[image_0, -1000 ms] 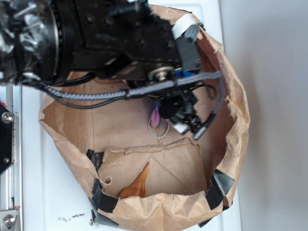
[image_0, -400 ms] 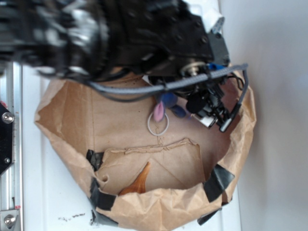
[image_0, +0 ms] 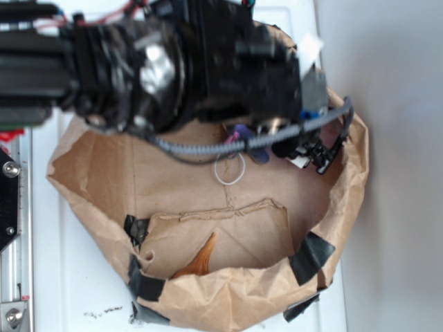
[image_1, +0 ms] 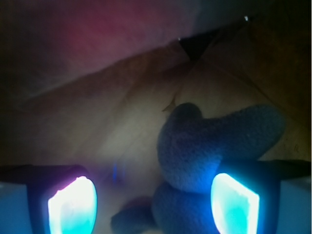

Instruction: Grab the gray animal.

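My gripper isn't ready to close on the gray animal: brown paper shows between the gripper's finger and the animal, so it would miss now. It should first move down about 4 cm toward the animal.
The gray animal (image_1: 209,146) fills the lower right of the wrist view as fuzzy dark-gray limbs. It lies beyond my gripper's (image_1: 153,207) two glowing pads (image_1: 73,204), partly hidden behind the right one. The jaws stand wide apart, so the gripper is open. In the exterior view the arm covers most of the gray animal (image_0: 257,156). Only a few dark bits, a little of its pink ear and its thin white ring (image_0: 230,169) show on the bag floor. My gripper (image_0: 306,153) pokes out below the arm at the right.
The brown paper bag (image_0: 228,304) has a rolled rim patched with black tape (image_0: 311,252) and walls in the whole workspace. An orange-brown pointed object (image_0: 201,261) lies near the front wall. The right bag wall is close to the gripper.
The arm has swung right and lowered into the bag, now hiding most of the pink ear. The white ring has shifted slightly toward the back.
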Available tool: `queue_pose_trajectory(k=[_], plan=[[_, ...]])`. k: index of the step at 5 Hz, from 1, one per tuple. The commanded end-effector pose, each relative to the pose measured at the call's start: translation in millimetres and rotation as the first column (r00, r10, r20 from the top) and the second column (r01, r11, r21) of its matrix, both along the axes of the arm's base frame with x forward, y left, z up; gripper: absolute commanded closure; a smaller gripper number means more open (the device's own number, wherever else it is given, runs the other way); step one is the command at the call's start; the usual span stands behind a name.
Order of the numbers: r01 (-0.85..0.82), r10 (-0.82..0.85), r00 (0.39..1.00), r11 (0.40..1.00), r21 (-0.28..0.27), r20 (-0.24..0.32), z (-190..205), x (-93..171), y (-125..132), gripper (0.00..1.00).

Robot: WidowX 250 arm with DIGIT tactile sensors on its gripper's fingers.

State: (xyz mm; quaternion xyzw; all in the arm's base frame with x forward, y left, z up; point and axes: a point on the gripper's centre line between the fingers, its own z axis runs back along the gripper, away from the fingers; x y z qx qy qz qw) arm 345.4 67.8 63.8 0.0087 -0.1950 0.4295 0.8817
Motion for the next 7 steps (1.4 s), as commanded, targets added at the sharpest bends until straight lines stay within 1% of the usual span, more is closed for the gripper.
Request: queue_pose_trajectory(k=[1, 3, 4, 5, 6, 7], plan=[[0.037, -0.039, 0.999, 0.997, 0.061, 0.019, 3, -3, 7, 0.0], [0.107, -0.108, 0.994, 0.98, 0.165, -0.005, -20, -5, 7, 0.0], [0.079, -0.078, 0.997, 0.974, 0.211, -0.01, -36, -4, 7, 1.0], [0.096, -0.097, 0.995, 0.972, 0.213, -0.006, -32, -11, 5, 1.0], [0.107, -0.109, 0.994, 0.977, 0.185, -0.003, -21, -12, 4, 1.0], [0.151, -0.154, 0.988, 0.979, 0.138, 0.006, -1, -19, 1, 1.0]])
